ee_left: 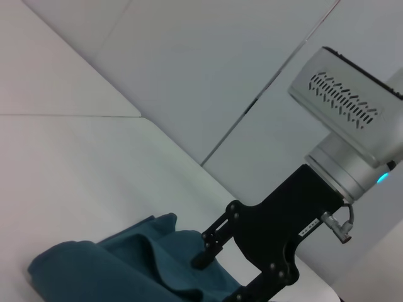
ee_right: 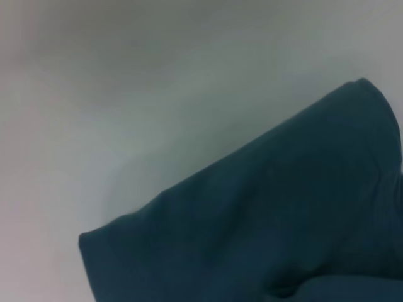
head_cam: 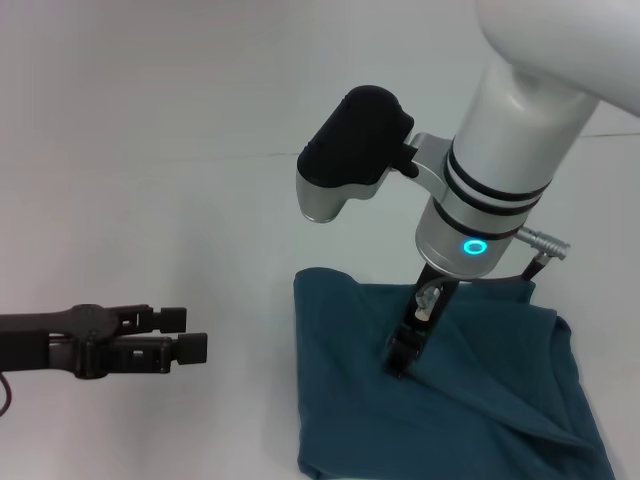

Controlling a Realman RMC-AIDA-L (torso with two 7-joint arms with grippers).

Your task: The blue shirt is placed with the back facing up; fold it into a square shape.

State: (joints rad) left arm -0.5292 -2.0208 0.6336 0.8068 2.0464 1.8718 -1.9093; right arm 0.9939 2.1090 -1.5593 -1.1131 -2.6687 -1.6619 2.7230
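The robot's right gripper is ready to close on the blue shirt, because its fingers reach down to the cloth right at the diagonal fold's end (head_cam: 420, 382).
The blue shirt (head_cam: 470, 400) lies folded into a rough rectangle on the white table, low and right of centre in the head view, with a diagonal fold across its top layer. My right gripper (head_cam: 415, 345) points down onto the shirt's middle, open, and one fingertip (ee_left: 203, 257) touches the cloth. The right wrist view shows a whole side of the shirt (ee_right: 271, 220), with two corners, against the table. My left gripper (head_cam: 185, 335) hovers open and holding nothing over bare table, to the left of the shirt and apart from it.
White table (head_cam: 150, 150) surrounds the shirt on the left and far sides. The shirt's near edge runs close to the bottom of the head view. A seam line (ee_left: 264, 94) crosses the surface behind the right arm.
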